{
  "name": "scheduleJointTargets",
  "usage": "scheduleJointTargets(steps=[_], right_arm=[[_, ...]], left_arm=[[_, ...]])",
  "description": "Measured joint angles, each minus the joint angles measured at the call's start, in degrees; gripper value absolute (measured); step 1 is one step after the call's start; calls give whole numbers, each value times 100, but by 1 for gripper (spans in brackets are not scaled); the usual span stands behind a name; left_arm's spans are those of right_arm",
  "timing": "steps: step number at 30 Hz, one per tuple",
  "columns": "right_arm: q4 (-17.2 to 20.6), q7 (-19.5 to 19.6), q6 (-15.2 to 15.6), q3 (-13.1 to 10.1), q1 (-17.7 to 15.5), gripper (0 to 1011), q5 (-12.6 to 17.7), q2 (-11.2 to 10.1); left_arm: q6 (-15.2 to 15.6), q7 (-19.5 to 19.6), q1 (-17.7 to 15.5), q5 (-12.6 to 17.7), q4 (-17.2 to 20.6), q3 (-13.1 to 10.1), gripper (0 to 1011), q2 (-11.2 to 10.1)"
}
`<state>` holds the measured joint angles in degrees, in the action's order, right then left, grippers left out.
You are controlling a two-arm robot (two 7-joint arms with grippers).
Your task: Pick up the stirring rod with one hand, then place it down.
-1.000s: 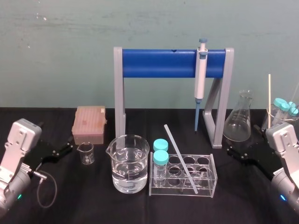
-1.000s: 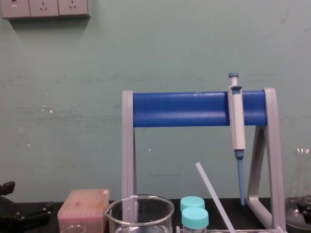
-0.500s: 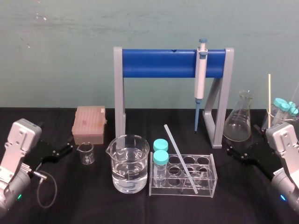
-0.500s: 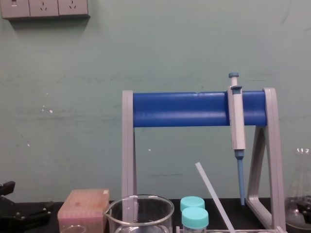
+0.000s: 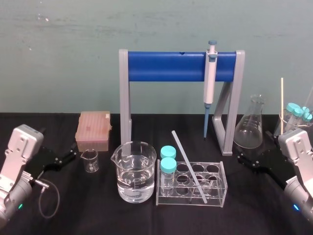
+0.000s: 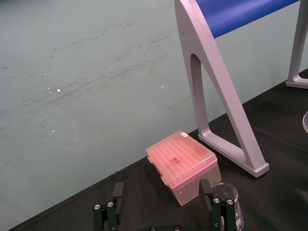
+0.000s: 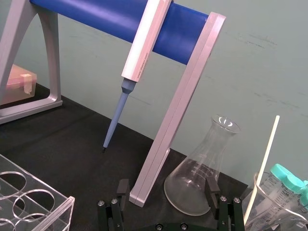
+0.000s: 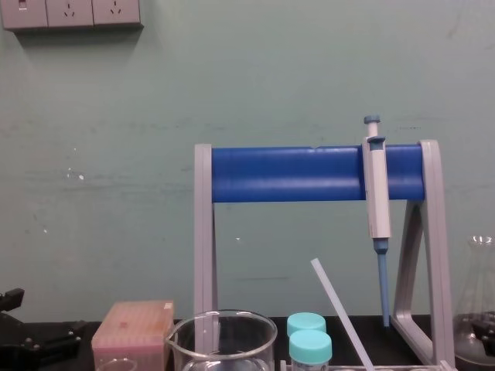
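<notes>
The robot's right gripper will next pick up the stirring rod, grabbing it by its upper part (image 8: 331, 291), since the rack surrounds the rod's lower end.
The stirring rod (image 5: 188, 164) is a thin translucent-white rod leaning tilted in the clear test tube rack (image 5: 219, 192) at the table's middle; its upper end rises in the chest view (image 8: 339, 311). My right gripper (image 5: 246, 161) rests low at the right, well apart from the rod, open and holding nothing; the right wrist view (image 7: 166, 202) shows its fingers spread. At the left, my left gripper (image 5: 68, 157) sits open near the small beaker (image 5: 90, 160), its fingers (image 6: 117, 193) wide apart.
A water beaker (image 5: 134, 171) stands beside the rack, and two teal-capped vials (image 5: 167, 165) stand in the rack. Behind are the blue-and-grey stand (image 5: 166, 66) with a hanging pipette (image 5: 210, 81), a pink tip box (image 5: 94, 128), a conical flask (image 5: 251, 125), and a beaker with a thin stick (image 5: 282, 100).
</notes>
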<state>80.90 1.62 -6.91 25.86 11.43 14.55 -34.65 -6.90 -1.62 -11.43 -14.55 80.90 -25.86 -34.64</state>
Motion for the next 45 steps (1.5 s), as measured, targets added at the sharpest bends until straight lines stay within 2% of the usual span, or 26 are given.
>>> scheduleJointTargets(steps=[15,18,19,21,23,24,26,27,30,34,39,45], right_arm=[[0,-14,0,-18,-2,1003,10,1],[32,-329,1,-191,0,1003,268,-29],[32,-329,1,-191,0,1003,268,-29],[127,-785,88,-337,20,1003,655,-85],[181,-1078,167,-403,37,1003,893,-119],[248,-1383,269,-456,59,1003,1126,-152],[315,-1676,385,-487,88,1003,1327,-181],[373,-1953,500,-494,116,1003,1493,-200],[473,-2412,763,-459,186,1003,1733,-206],[587,-2820,1028,-360,273,1003,1871,-173],[690,-3269,1175,-194,371,1003,1888,-141],[649,-3525,1237,22,566,1003,1787,-72]], left_arm=[[0,0,0,0,0,0,1000,0],[0,0,0,0,0,0,1000,0],[0,0,0,0,0,0,1000,0],[0,0,0,0,0,0,1000,0],[0,0,0,0,0,0,1000,0],[0,0,0,0,0,0,1000,0],[0,0,0,0,0,0,1000,0],[0,0,0,0,0,0,1000,0],[0,0,0,0,0,0,1000,0],[0,0,0,0,0,0,1000,0],[0,0,0,0,0,0,1000,0],[0,0,0,0,0,0,1000,0]])
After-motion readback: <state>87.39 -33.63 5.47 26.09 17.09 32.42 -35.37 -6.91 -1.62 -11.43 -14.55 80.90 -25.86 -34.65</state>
